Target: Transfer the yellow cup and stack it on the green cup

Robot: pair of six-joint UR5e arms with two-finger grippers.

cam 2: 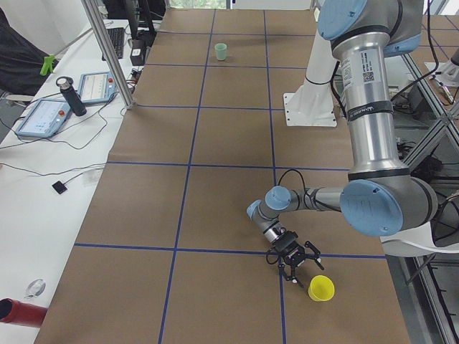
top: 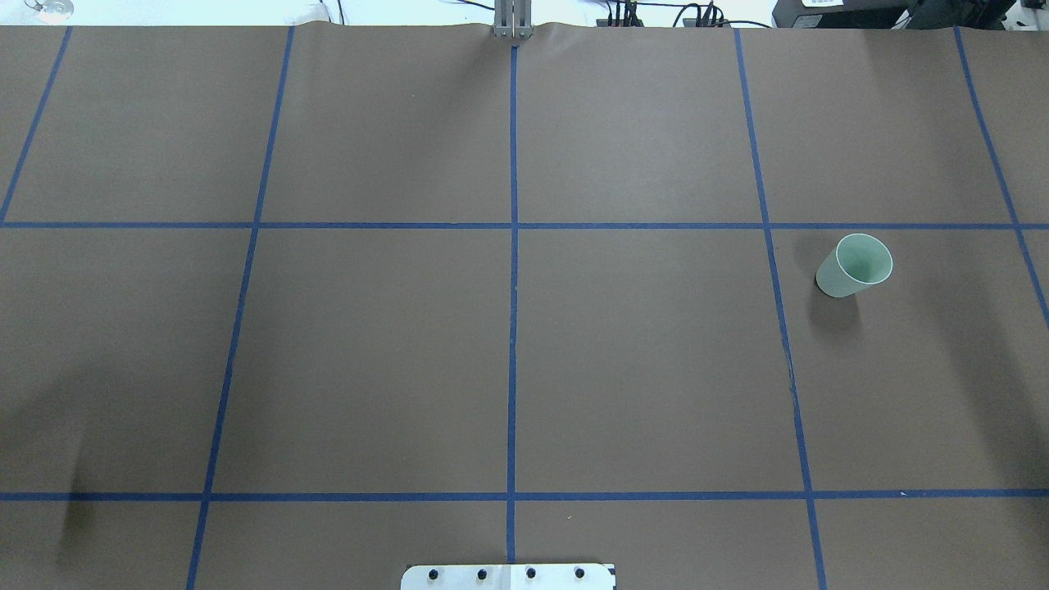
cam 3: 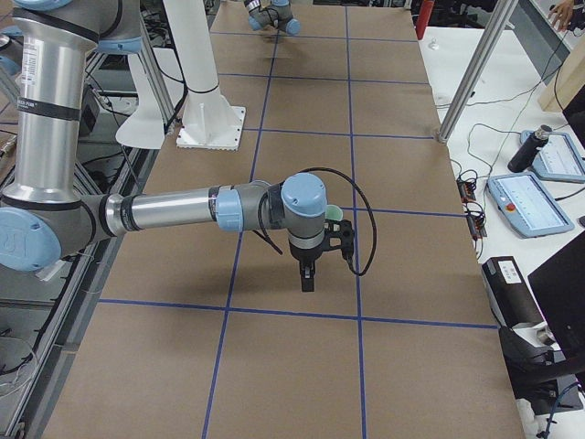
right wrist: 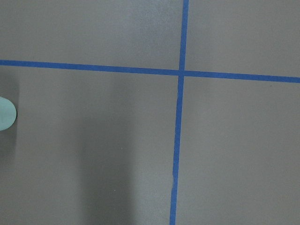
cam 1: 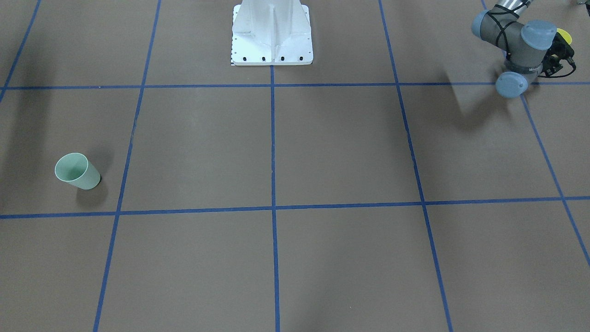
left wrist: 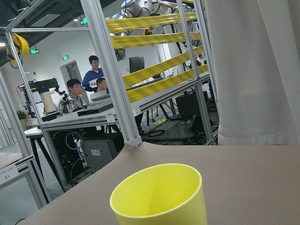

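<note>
I next need to grab the yellow cup by its side [left wrist: 190,212] with my left gripper, so that I can stack the yellow cup on the green cup.
The yellow cup [left wrist: 159,197] stands upright on the brown table, close in front of the left wrist camera. It also shows in the exterior left view [cam 2: 320,288] and the front view [cam 1: 564,36]. My left gripper [cam 2: 297,261] is low over the table, just short of the cup, with fingers spread and empty; it also shows in the front view [cam 1: 563,53]. The green cup [top: 854,266] stands upright at the far right, also in the front view [cam 1: 77,171]. My right gripper [cam 3: 308,277] points down near the green cup [cam 3: 335,213]; I cannot tell whether it is open.
The robot's white base [cam 1: 272,34] stands at the table's near middle edge. Blue tape lines [top: 512,287] divide the brown table cover into squares. The green cup's rim shows at the left edge of the right wrist view [right wrist: 5,114].
</note>
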